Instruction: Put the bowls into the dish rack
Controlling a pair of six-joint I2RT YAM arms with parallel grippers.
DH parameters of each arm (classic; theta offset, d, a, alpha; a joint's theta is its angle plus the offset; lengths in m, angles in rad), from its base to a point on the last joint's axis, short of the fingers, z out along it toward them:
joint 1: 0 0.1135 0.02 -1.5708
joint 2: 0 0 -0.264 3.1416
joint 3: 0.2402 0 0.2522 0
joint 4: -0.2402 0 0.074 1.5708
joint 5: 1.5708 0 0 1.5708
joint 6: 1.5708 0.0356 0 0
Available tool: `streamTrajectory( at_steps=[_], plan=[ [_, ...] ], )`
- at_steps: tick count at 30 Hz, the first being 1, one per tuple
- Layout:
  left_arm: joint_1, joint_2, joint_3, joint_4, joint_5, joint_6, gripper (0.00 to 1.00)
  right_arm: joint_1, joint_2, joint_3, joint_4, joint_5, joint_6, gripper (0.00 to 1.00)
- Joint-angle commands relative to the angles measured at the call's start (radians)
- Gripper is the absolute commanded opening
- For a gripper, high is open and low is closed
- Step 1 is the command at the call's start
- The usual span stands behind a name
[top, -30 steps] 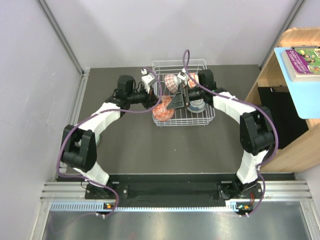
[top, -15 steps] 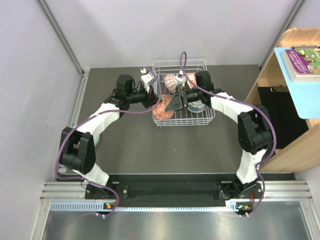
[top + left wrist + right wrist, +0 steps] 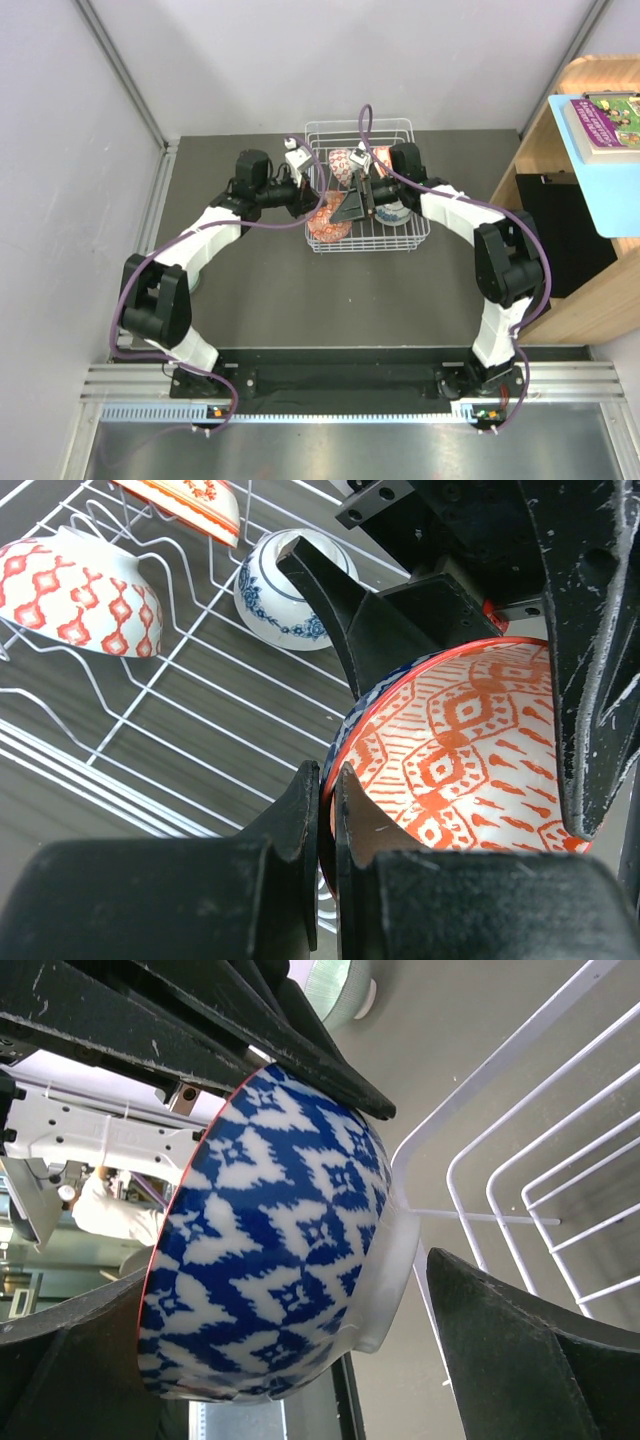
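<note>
I should close my right gripper on the bowl now, because one finger is beside the bowl's foot ring and the other is past the bowl's rim in the right wrist view.
My left gripper (image 3: pixel 328 780) is shut on the rim of a bowl (image 3: pixel 470 750) that is orange-red patterned inside and blue-and-white outside (image 3: pixel 270 1250). It holds the bowl tilted at the dish rack's (image 3: pixel 400 130) left front corner (image 3: pixel 326 225). My right gripper (image 3: pixel 290 1270) is open and straddles this bowl, one finger (image 3: pixel 530 1350) just clear of the foot ring. Inside the rack lie two bowls with orange-red patterned outsides (image 3: pixel 75 595) (image 3: pixel 190 500) and a blue-and-white one (image 3: pixel 275 590). A pale green bowl (image 3: pixel 335 985) sits on the table outside the rack.
The white rack wires (image 3: pixel 520 1160) run close beside the right fingers. A wooden shelf unit (image 3: pixel 580 200) with a blue board and a book stands at the right. Grey walls close off the table's back and left.
The right arm has shifted slightly toward the held bowl. The left gripper and its bowl have barely moved.
</note>
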Motion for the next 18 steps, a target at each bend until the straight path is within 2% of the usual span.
streamTrajectory(
  at_steps=[1,10,11,13,18],
  plan=[
    [-0.013,-0.014,0.005,0.082,0.01,-0.001,0.0,0.014,-0.027,0.048,0.035,-0.034,-0.011,0.96],
    [-0.02,-0.006,0.01,0.079,0.0,0.006,0.0,0.022,-0.037,0.028,0.071,-0.054,0.024,0.68],
    [-0.02,-0.008,0.01,0.079,0.0,0.008,0.0,0.022,-0.037,0.025,0.091,-0.057,0.029,0.58],
    [-0.02,-0.006,0.008,0.079,-0.003,0.009,0.0,0.022,-0.036,0.022,0.105,-0.063,0.038,0.5],
    [-0.02,-0.001,0.005,0.079,-0.007,0.011,0.0,0.023,-0.028,0.017,0.121,-0.072,0.05,0.2]
  ],
)
